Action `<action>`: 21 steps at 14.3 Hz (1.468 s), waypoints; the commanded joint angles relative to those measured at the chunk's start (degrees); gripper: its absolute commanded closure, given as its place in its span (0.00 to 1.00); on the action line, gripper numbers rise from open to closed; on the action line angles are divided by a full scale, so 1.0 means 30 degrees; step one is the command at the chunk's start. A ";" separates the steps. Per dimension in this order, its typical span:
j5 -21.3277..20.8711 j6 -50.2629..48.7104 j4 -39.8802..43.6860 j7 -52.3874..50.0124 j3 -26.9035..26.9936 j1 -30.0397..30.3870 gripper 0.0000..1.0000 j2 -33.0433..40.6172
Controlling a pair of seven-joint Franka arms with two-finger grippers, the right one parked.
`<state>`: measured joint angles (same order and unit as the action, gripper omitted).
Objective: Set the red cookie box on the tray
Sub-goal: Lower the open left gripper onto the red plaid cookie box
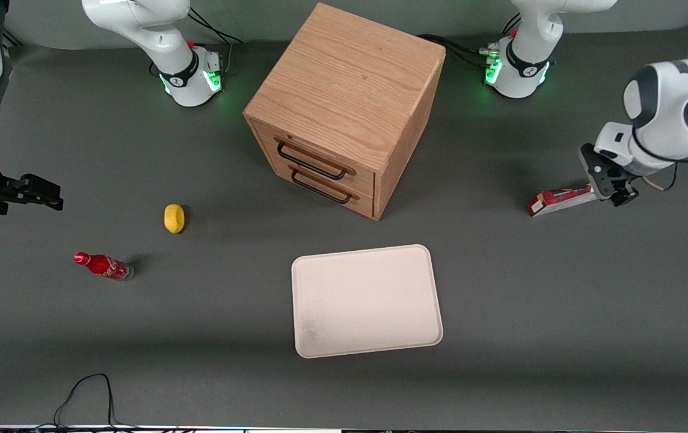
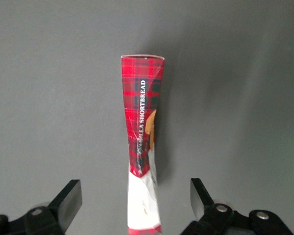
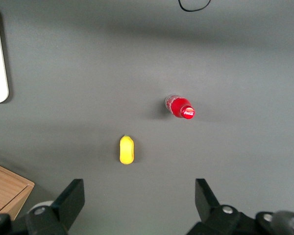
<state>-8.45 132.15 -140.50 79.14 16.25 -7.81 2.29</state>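
Note:
I should next grab the red cookie box by the pinched waist (image 1: 576, 196), near the box's middle, to place it on the tray. The box could tip, because its long tartan end (image 1: 545, 202) reaches far out.
The red cookie box (image 1: 560, 200), a long slim tartan carton, lies on the grey table toward the working arm's end. It is farther from the front camera than the tray (image 1: 368, 300), a cream-white rectangle lying in front of the cabinet. My gripper (image 1: 611, 187) hangs over the end of the box that points away from the cabinet. In the left wrist view the gripper (image 2: 135, 196) is open. The box (image 2: 142, 112) runs between the two fingers with a clear gap on each side, its white end panel level with the fingertips (image 2: 71, 196).
A wooden two-drawer cabinet (image 1: 344, 108) stands mid-table, farther from the front camera than the tray. A yellow object (image 1: 174, 218) and a small red soda bottle (image 1: 103, 266) lie toward the parked arm's end. A black cable (image 1: 88, 391) loops at the table's near edge.

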 commanded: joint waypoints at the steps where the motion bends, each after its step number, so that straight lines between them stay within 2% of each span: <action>1: -0.0258 0.1617 -0.1032 0.1481 0.0119 0.0432 0.02 -0.0353; 4: -0.0258 0.4081 -0.2443 0.2419 0.0148 0.0580 0.02 -0.0790; 13: -0.0170 0.4935 -0.2444 0.2420 0.0119 0.0727 0.02 -0.1643; 15: -0.0170 0.4935 -0.2444 0.2420 0.0119 0.0727 0.07 -0.1643; 16: -0.0170 0.4935 -0.2473 0.2507 0.0119 0.0727 0.40 -0.1672; 17: -0.0170 0.4935 -0.2444 0.2537 0.0119 0.0727 0.99 -0.1672; 21: -0.0053 0.4964 -0.2444 0.2537 0.0119 0.0669 1.00 -0.1760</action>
<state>-8.48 145.84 -147.58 85.73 16.57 -5.87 -2.44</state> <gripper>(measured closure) 0.608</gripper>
